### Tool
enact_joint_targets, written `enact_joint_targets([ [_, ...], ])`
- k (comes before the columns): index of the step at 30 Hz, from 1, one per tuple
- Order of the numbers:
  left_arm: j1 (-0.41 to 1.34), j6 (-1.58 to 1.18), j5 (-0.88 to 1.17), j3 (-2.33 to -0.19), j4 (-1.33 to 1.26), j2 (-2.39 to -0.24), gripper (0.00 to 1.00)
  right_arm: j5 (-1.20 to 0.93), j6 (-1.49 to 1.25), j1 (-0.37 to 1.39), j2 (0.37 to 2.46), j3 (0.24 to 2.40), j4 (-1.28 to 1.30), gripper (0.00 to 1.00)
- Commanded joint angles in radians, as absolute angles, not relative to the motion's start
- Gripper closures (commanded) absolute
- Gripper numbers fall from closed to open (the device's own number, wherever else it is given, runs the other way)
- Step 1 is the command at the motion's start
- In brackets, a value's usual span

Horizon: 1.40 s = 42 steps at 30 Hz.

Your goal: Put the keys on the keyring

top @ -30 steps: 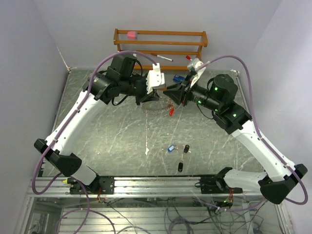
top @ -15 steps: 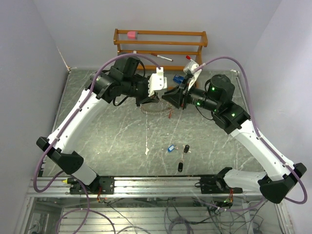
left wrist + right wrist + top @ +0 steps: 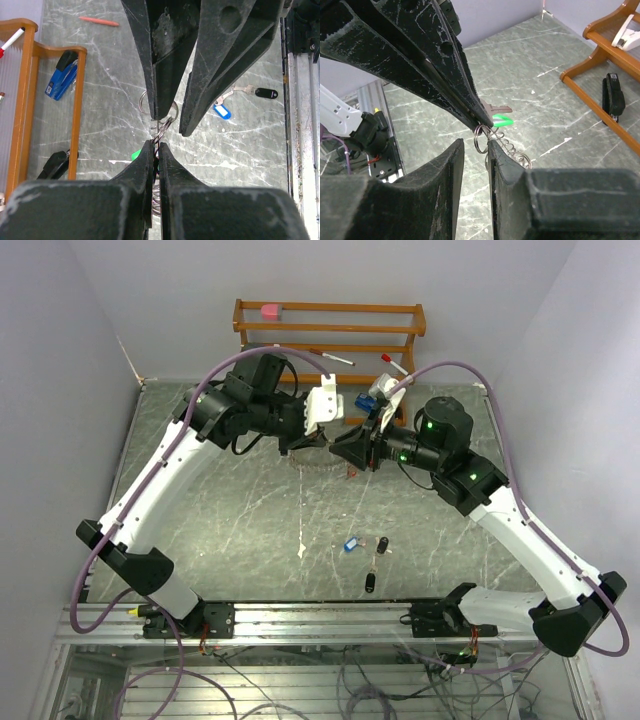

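My right gripper closes on the split ring (image 3: 329, 444) (image 3: 481, 139) now. The ring juts free from the left gripper's fingers between my open fingers, so closing now would catch it.
My left gripper (image 3: 322, 443) is shut on the small split ring (image 3: 481, 139) at its tips (image 3: 156, 149), with the green key (image 3: 502, 120) hanging beside its fingers. The silvery coiled keyring (image 3: 514, 153) trails beside it and lies under both grippers in the top view (image 3: 312, 465), its red tag (image 3: 351, 474) to the right. My right gripper (image 3: 341, 447) faces the left one. It is open, with its fingers either side of the split ring (image 3: 475, 146). The blue key (image 3: 349, 544) and two black keys (image 3: 383, 545) (image 3: 370, 583) lie on the table near the front.
A wooden rack (image 3: 330, 330) stands at the back with a pink eraser (image 3: 271, 311) and red-capped markers (image 3: 332, 358). A blue stapler (image 3: 61, 80) and a black stapler (image 3: 612, 97) sit by it. An orange marker (image 3: 99, 21) lies on the table.
Both grippers have closed in on each other over the keyring. The right gripper has moved left until its fingers straddle the split ring held by the left.
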State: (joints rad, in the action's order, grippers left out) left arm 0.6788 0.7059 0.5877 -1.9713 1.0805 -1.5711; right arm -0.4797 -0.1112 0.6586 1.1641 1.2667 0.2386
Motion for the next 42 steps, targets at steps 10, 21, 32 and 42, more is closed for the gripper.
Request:
enact_joint_targets([
  [10, 0.691, 0.678, 0.639, -2.025, 1.062, -1.554, 0.93, -0.484, -0.101, 0.664, 1.179, 1.270, 0.193, 0.86],
  [21, 0.692, 0.648, 0.638, -2.004, 1.031, -1.528, 0.93, -0.419, -0.113, 0.666, 1.153, 1.253, 0.147, 1.00],
  [32, 0.693, 0.703, 0.757, -1.938, 1.020, -1.486, 0.82, -0.399, -0.212, 0.666, 1.149, 1.225, 0.059, 1.00],
  [42, 0.698, 0.965, 0.635, -1.903, 1.143, -1.471, 0.74, -0.415, -0.285, 0.666, 1.198, 1.258, 0.083, 1.00],
])
